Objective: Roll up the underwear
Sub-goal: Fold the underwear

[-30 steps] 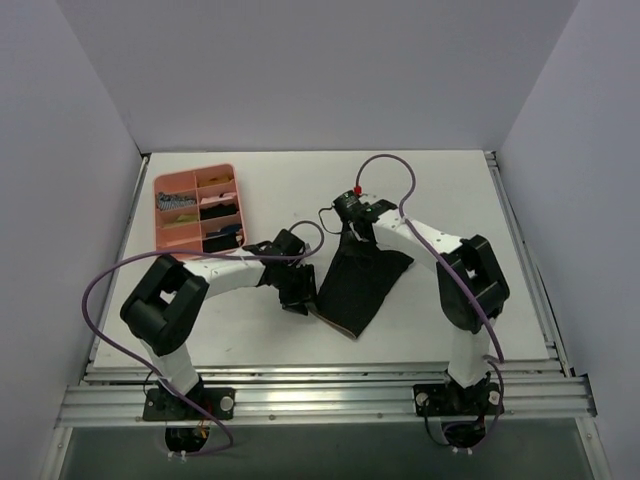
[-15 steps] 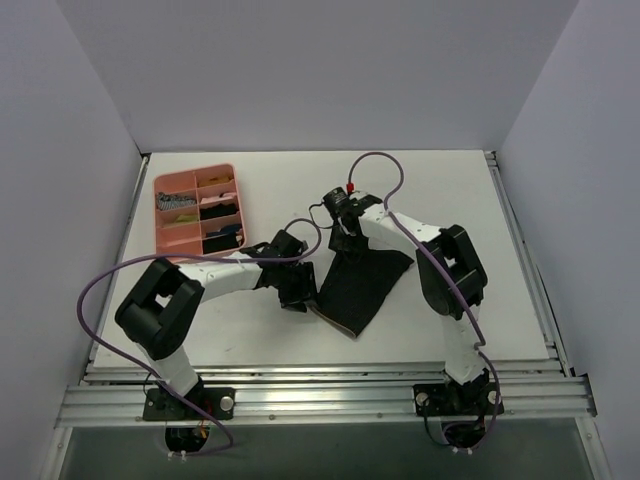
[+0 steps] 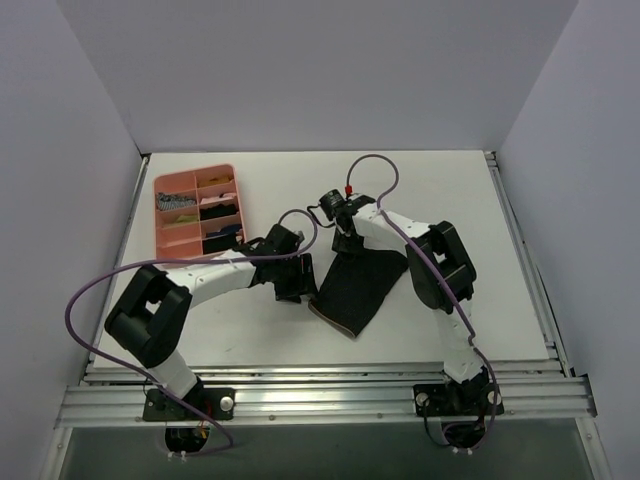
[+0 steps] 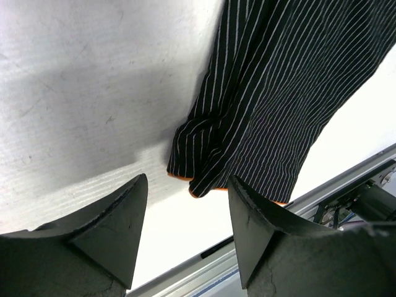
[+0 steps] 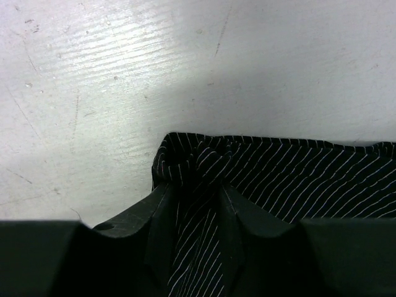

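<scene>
My left gripper grabs the underwear's bunched corner at the orange-brown band next. Both grippers then fold that side of the underwear across for rolling.
The underwear, black with thin white stripes and an orange-brown band on its near edge, lies flat mid-table. In the left wrist view its bunched corner lies just beyond my open left gripper, with nothing between the fingers. From above, the left gripper sits beside the garment's left edge. My right gripper is at the far corner. In the right wrist view a raised fold of the underwear lies between the still-parted fingers of the right gripper.
A pink divided tray holding small rolled items stands at the back left. Purple cables loop over both arms. The table's near rail runs along the front, close in front of the underwear's near corner.
The right gripper shifted slightly left over the far corner, with a fold of fabric between its fingers. The left gripper opened wider and drew a little back from the garment's left edge.
</scene>
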